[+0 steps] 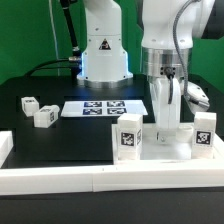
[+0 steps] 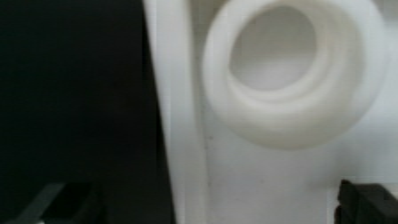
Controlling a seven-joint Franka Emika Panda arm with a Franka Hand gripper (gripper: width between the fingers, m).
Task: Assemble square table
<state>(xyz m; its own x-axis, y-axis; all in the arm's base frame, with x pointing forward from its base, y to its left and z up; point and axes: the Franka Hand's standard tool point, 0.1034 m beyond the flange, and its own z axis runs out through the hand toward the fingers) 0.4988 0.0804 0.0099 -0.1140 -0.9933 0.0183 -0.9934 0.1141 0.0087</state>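
Observation:
My gripper closes now, which would catch the panel, since the open fingers straddle the white panel's edge [image 2: 178,150] beside the round socket in the wrist view.
The square table's white panel [image 1: 165,148] lies at the front of the exterior view's right. Two tagged white legs stand on it, one at its left [image 1: 128,135] and one at its right [image 1: 203,130]. Two more tagged legs [image 1: 28,103] [image 1: 44,116] lie loose on the black table at the exterior view's left. My gripper [image 1: 166,120] reaches down onto the panel between the two standing legs. In the wrist view the panel [image 2: 196,150] and a round corner socket [image 2: 285,70] fill the middle and right of the picture. The dark fingertips [image 2: 45,200] stand wide apart, one on each side, and the gripper [image 2: 205,205] is open.
The marker board [image 1: 100,108] lies flat in the middle of the table. A long white border bar [image 1: 90,178] runs along the front edge and another [image 1: 5,148] along the left. The robot's base [image 1: 103,50] stands at the back.

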